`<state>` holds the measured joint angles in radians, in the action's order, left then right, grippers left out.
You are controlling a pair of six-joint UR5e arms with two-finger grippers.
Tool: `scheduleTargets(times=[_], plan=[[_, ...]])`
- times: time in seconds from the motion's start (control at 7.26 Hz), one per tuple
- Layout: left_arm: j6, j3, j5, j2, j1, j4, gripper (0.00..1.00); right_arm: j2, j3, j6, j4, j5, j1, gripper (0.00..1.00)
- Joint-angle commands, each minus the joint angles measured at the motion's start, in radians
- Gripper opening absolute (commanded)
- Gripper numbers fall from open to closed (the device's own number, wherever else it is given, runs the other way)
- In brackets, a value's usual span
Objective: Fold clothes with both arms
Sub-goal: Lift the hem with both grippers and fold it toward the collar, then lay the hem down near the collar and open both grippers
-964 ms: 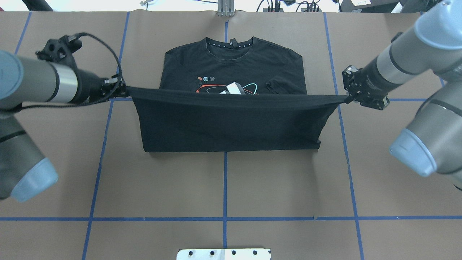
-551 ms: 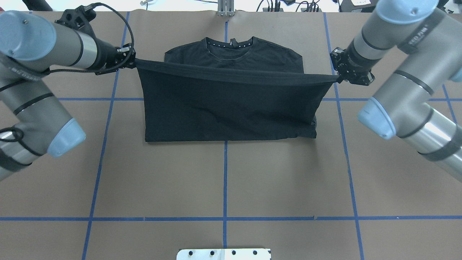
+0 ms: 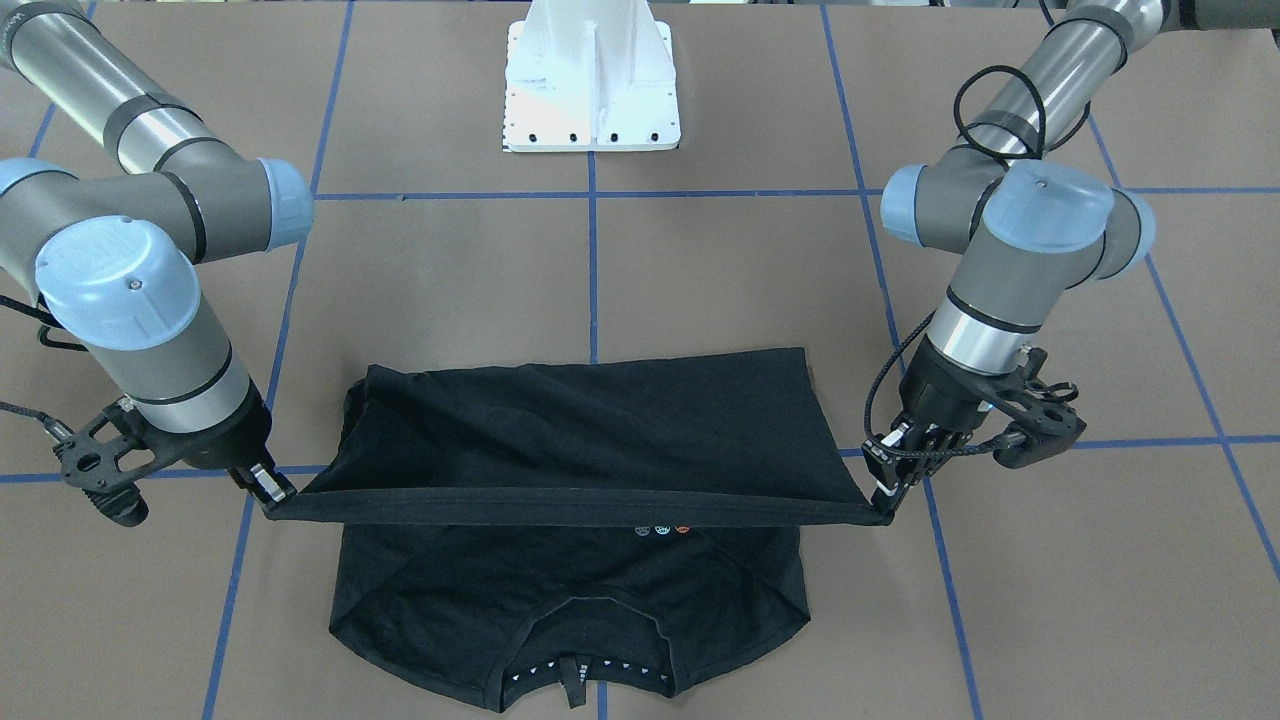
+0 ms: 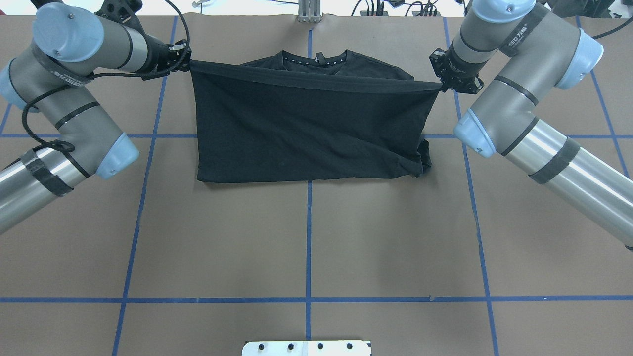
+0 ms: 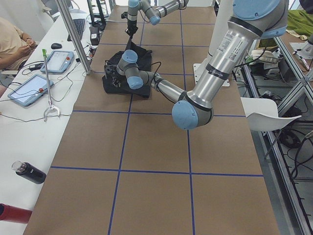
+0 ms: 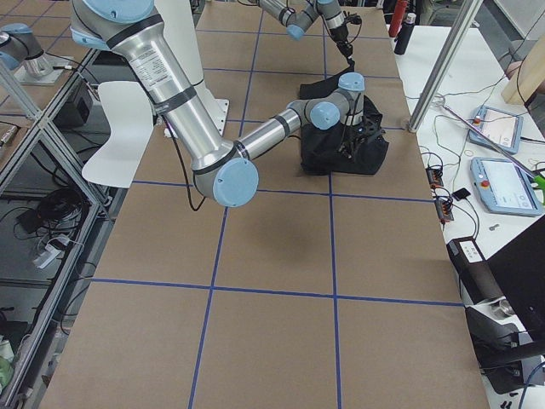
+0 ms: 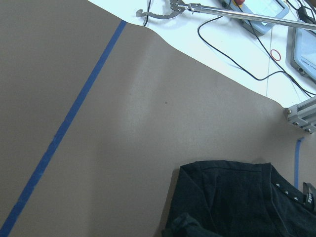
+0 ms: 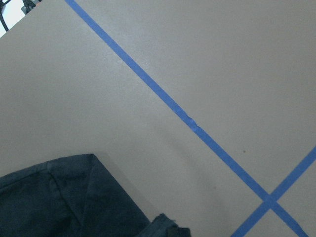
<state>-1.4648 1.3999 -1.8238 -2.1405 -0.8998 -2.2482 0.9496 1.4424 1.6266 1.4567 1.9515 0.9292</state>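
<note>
The T-shirt's hem corner (image 3: 873, 516) is raised and the logo dots are uncovered, so my right gripper should keep holding the hem corner until it lies over the dots.
The black T-shirt (image 4: 311, 123) lies at the far middle of the table, its lower half folded up over its chest. My left gripper (image 4: 185, 62) is shut on one hem corner and my right gripper (image 4: 441, 86) on the other. The hem is stretched taut between them, just short of the collar (image 4: 314, 60). In the front-facing view the left gripper (image 3: 885, 505) and right gripper (image 3: 272, 495) hold the hem above the shirt (image 3: 590, 430). Only three small logo dots (image 3: 662, 530) peek out. The left wrist view shows the shoulder and collar (image 7: 232, 197).
The white base mount (image 4: 306, 347) sits at the near edge. Blue tape lines (image 4: 308, 237) cross the brown table cover. A metal post (image 4: 309, 12) and cables stand at the far edge. Tablets (image 5: 58, 61) lie on the side bench.
Both grippers have carried the taut hem away from the robot toward the collar. The folded layer now covers the logo print and most of the chest.
</note>
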Motion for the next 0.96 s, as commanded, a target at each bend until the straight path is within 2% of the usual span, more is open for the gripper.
scheduleTargets(times=[0.0,0.14,0.41,0.55,0.69,0.83], plan=[[-0.002,-0.118,0.036,-0.047,0.001,-0.066,0.0,-0.047,-0.072,-0.001,-0.021,-0.034,-0.003,0.0],[-0.002,-0.154,0.038,-0.058,0.002,-0.097,0.0,-0.076,-0.118,0.001,-0.027,-0.037,-0.006,0.0],[-0.002,-0.188,0.04,-0.076,0.004,-0.099,0.13,-0.081,-0.148,-0.002,-0.082,-0.042,-0.006,0.0],[-0.002,-0.194,0.04,-0.078,0.004,-0.099,0.23,-0.09,-0.157,-0.002,-0.096,-0.042,-0.006,0.12],[-0.002,-0.2,0.053,-0.084,0.007,-0.102,0.38,-0.121,-0.169,-0.004,-0.096,-0.042,-0.006,0.53],[-0.002,-0.2,0.054,-0.085,0.005,-0.105,0.46,-0.13,-0.171,-0.001,-0.096,-0.04,-0.006,0.66]])
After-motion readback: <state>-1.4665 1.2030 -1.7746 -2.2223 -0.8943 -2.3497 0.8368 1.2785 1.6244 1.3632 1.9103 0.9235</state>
